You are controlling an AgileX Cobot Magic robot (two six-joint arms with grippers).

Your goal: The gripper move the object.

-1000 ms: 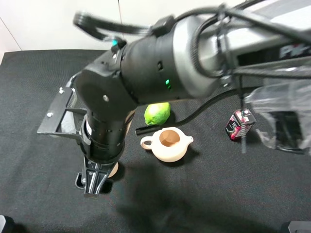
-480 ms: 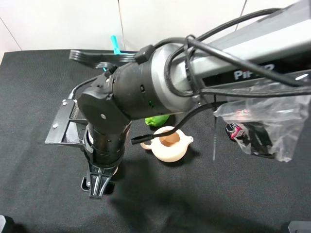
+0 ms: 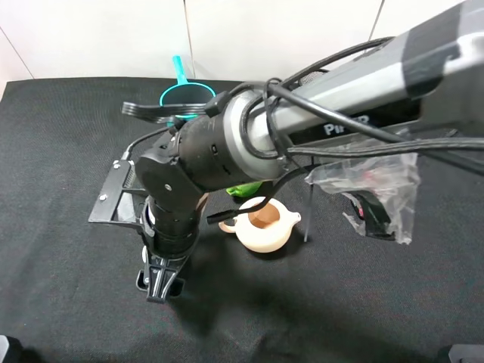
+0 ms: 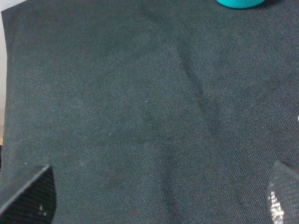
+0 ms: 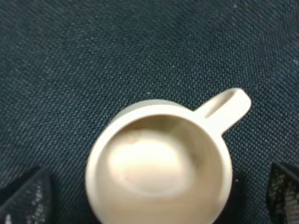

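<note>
The robot's fingers are low on either side of the cream cup in the right wrist view, so the right gripper should close on the cup.
The small cream cup (image 5: 159, 161) with its little side handle (image 5: 224, 109) stands upright on the black cloth and fills the right wrist view. My right gripper (image 5: 154, 196) is open, with one fingertip (image 5: 25, 198) on each side of the cup and apart from it. In the exterior high view the right gripper (image 3: 161, 281) points straight down at the front left, reaching across the middle, and the arm hides the cup. My left gripper (image 4: 156, 196) is open and empty over bare black cloth.
A cream teapot (image 3: 265, 225) sits just right of the right arm, with a lime (image 3: 243, 189) half hidden behind it. A teal scoop (image 3: 181, 94) lies at the back. A black bracket fixed to the right arm (image 3: 121, 200) is on the left. A plastic bag (image 3: 370, 181) hangs off the arm at the right.
The right arm has lowered and shifted a little to the right over the cup. The hanging plastic bag has swung left. The teal scoop has come into view.
</note>
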